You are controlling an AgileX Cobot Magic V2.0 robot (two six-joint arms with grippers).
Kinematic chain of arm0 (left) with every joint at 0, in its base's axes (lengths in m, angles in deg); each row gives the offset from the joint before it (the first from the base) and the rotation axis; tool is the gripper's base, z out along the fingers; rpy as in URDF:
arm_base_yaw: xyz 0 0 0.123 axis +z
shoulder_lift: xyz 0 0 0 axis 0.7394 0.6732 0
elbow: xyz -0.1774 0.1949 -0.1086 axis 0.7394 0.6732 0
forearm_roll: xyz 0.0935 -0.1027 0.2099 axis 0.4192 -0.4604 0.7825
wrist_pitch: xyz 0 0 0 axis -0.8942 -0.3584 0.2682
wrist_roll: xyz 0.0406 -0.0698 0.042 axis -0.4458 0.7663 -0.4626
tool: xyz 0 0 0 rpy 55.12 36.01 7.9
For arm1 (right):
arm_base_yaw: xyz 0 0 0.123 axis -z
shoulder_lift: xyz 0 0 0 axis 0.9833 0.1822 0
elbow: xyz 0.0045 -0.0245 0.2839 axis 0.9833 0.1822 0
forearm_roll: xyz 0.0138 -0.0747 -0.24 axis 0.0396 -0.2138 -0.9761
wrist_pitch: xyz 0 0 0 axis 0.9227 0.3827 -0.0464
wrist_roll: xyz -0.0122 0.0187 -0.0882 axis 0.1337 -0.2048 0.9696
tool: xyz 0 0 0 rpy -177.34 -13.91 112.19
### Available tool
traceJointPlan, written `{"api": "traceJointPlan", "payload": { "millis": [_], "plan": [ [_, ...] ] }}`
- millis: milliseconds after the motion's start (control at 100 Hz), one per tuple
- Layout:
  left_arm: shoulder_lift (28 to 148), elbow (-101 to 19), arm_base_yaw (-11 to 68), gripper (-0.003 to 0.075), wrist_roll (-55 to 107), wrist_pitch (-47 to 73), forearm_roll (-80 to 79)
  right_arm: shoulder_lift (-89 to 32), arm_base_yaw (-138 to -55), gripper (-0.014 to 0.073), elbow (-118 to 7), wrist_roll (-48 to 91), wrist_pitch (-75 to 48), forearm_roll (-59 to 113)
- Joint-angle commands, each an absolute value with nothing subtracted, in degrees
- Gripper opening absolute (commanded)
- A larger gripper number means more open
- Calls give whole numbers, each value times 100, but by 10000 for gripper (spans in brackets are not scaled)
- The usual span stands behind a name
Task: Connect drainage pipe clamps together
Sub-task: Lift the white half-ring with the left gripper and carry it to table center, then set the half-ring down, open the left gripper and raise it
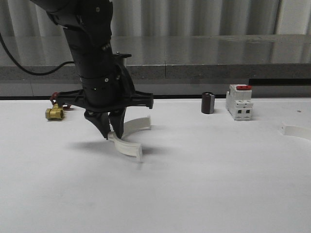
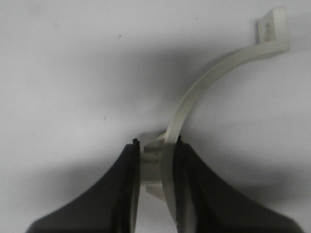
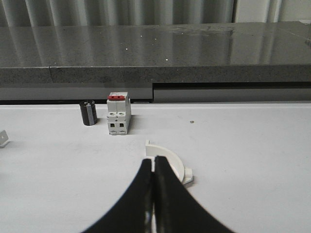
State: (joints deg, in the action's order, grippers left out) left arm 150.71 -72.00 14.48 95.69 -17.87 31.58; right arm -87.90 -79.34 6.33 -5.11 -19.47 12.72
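The white clamp's lower edge [image 1: 127,153] is just over the tabletop, so the drainage pipe clamp would lie flat and my left gripper opens next.
My left gripper [image 1: 112,136] is shut on the middle of a white drainage pipe clamp [image 1: 128,146]. It holds the clamp just above the table, left of centre. In the left wrist view the fingers [image 2: 127,174] pinch the clamp's middle, and the band [image 2: 204,85] curves away to the tab at one end. The clamp's other arm shows just behind the fingers. A second white curved clamp [image 1: 295,131] lies at the right edge. It lies just beyond my right gripper [image 3: 154,162], which is shut with nothing visibly between its tips.
A white breaker with a red switch [image 1: 239,102] and a small black cylinder [image 1: 208,103] stand at the back right. A brass valve [image 1: 55,113] sits at the back left. A dark raised ledge [image 1: 194,63] runs along the table's far edge.
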Motion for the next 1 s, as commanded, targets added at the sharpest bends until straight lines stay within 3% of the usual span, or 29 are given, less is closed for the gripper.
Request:
{"api": "traceJointPlan", "payload": {
  "millis": [0,80,170,440,670,990],
  "plan": [
    [14766,-7396,1407,36,9755,-1703,3180,-8897,-7927,-118,546,-523,-2408,1231],
    [14766,-7396,1407,43,9849,-1703,3180,-8897,-7927,-118,546,-523,-2408,1231],
    [14766,-7396,1407,109,9849,-1703,3153,-8897,-7927,-118,546,-523,-2408,1231],
    [14754,-7396,1305,533,9849,-1827,3206,-8897,-7927,-118,546,-523,-2408,1231],
    [14202,-7400,1305,556,9441,-2020,3480,-8897,-7927,-118,546,-523,-2408,1231],
    [12297,-6853,1503,556,8754,-1506,3491,-8897,-7927,-118,546,-523,-2408,1231]
  ]
}}
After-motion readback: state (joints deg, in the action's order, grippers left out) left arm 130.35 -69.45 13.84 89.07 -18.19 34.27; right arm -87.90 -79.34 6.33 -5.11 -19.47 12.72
